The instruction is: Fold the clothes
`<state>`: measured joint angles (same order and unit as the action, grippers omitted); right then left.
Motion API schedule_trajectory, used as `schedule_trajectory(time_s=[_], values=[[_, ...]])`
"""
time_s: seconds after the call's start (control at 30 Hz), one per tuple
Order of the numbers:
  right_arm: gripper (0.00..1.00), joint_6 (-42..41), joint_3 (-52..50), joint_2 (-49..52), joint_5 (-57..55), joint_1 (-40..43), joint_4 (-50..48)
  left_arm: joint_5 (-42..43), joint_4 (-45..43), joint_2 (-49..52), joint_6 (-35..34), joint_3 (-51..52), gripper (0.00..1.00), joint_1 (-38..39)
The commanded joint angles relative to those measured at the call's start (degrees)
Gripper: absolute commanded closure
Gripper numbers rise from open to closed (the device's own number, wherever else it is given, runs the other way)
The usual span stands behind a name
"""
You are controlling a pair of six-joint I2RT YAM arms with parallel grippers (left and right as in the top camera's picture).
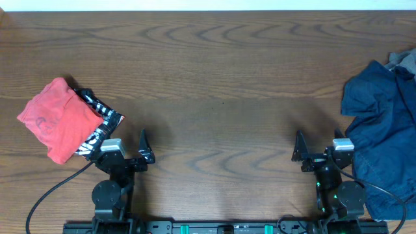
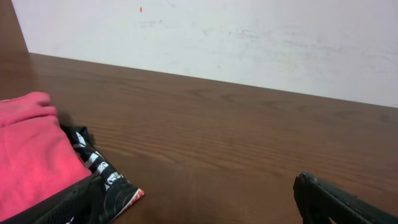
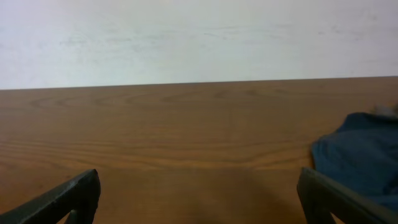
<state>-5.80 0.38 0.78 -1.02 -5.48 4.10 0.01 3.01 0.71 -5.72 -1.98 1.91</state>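
My right gripper grabs the navy blue clothes (image 1: 383, 133) by the heap's far corner (image 1: 355, 88) facing the empty table next, to pull them out for folding.
A heap of navy blue clothes (image 1: 383, 133) lies at the table's right edge, with a grey piece (image 1: 406, 62) at its top; it also shows in the right wrist view (image 3: 364, 155). A folded red garment (image 1: 57, 118) lies on a black-and-white patterned piece (image 1: 103, 120) at the left; both show in the left wrist view, the red one (image 2: 31, 155) above the patterned one (image 2: 102, 177). My left gripper (image 1: 144, 148) is open and empty beside the patterned piece. My right gripper (image 1: 300, 148) is open and empty, just left of the navy heap.
The wooden table (image 1: 221, 84) stretches between the two piles. A white wall (image 2: 249, 37) stands behind the far edge. A black cable (image 1: 52, 195) runs from the left arm's gripper end toward the front left.
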Motion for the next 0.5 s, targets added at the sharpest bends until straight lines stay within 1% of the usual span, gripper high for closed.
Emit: schedule_trajectory(time_s=[0.0,0.1,0.2,0.27,0.33,0.47], values=[[0.01,-2.08,0.85,1.09,0.74,-0.48,0.85,0.22,1.9,0.61,0.5,0.98,0.02,-0.24],[0.01,-2.05,3.13,3.54,0.33,-0.48,3.54,0.83,6.03,1.51,0.07,-1.66,0.02,-0.2],[0.01,-2.05,6.93,8.22,-1.66,-0.48,6.47,0.85,11.39,3.52,-2.1,-5.99,0.02,-0.2],[0.01,-2.03,10.23,12.85,-3.61,-0.44,7.82,0.87,15.32,5.81,-4.48,-9.68,0.02,-0.17],[0.01,-1.84,13.7,17.7,-5.03,-0.26,9.33,0.83,18.99,8.61,-4.46,-13.22,0.02,-0.2],[0.01,-1.79,22.43,30.67,-5.68,1.62,13.2,0.79,24.61,15.93,-4.44,-20.52,0.02,-0.2]])
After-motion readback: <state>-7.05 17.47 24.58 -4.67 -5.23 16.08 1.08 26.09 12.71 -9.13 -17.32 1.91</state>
